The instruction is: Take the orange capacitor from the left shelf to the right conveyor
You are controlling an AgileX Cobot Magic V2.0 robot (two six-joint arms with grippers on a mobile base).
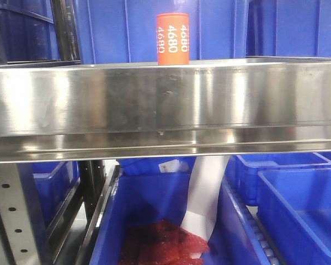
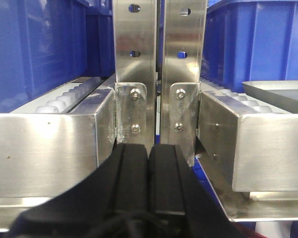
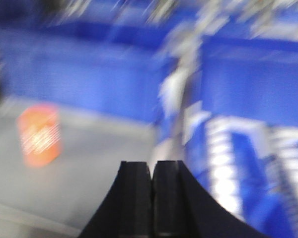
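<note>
The orange capacitor from left shelf (image 1: 154,105) needs to go to right conveyor, so my right gripper will next grab its printed body (image 1: 173,41).
The orange capacitor (image 1: 172,38) stands upright on the left shelf (image 1: 154,105), behind the shelf's shiny steel front lip, with white "4680" down its side. In the blurred right wrist view the orange capacitor (image 3: 38,134) shows at the left on the grey shelf surface (image 3: 99,153), well left of and beyond my right gripper (image 3: 152,166), which is shut on nothing. My left gripper (image 2: 148,148) is shut and empty, facing two steel uprights (image 2: 135,64) of the rack. The right conveyor is blurred at the right of the right wrist view.
Blue plastic bins (image 1: 298,210) sit below the shelf, one holding red material (image 1: 160,243) and a white sheet (image 1: 205,199). More blue bins (image 1: 220,27) stand behind the capacitor. A silver tray (image 2: 280,91) lies at the right of the left wrist view, with roller tracks (image 2: 59,101) beside the uprights.
</note>
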